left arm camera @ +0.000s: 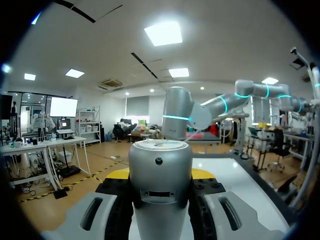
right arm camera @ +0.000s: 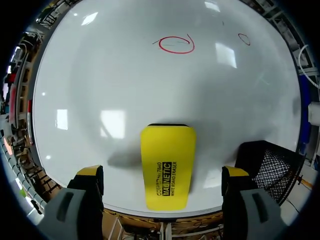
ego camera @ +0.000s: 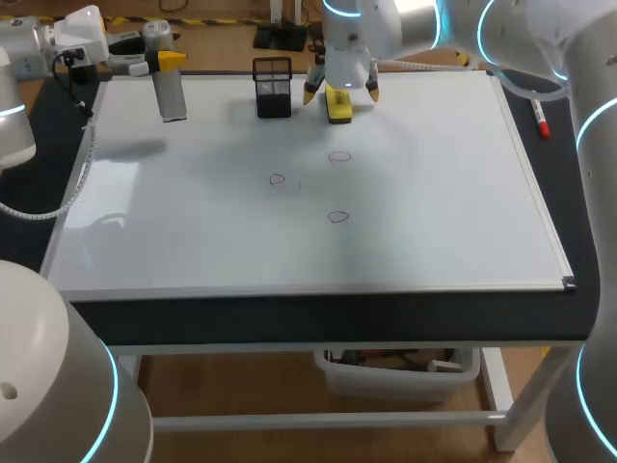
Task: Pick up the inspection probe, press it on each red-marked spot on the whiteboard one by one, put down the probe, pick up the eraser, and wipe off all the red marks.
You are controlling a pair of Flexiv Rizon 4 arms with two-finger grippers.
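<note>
My right gripper takes hold of the yellow eraser by the sides of its labelled end (ego camera: 337, 97) (right arm camera: 166, 181) next, to wipe off the red marks.
My left gripper (ego camera: 166, 61) is shut on the grey cylindrical probe (ego camera: 172, 95), which hangs over the far left part of the whiteboard (ego camera: 434, 193). In the left wrist view the probe (left arm camera: 160, 165) stands upright in the gripper (left arm camera: 160, 176). The yellow eraser (ego camera: 338, 106) lies at the board's far edge. My right gripper (ego camera: 340, 94) hovers open over it. In the right wrist view the eraser (right arm camera: 167, 172) lies between the gripper's (right arm camera: 162, 175) spread fingers, untouched. Three red circles (ego camera: 339, 155) (ego camera: 278, 179) (ego camera: 337, 217) mark the middle of the board; two show ahead of the right gripper (right arm camera: 176, 44) (right arm camera: 244, 38).
A black mesh holder (ego camera: 273, 87) stands just left of the eraser, close beside the right gripper's finger (right arm camera: 270, 165). A red marker pen (ego camera: 541, 118) lies on the dark table right of the board.
</note>
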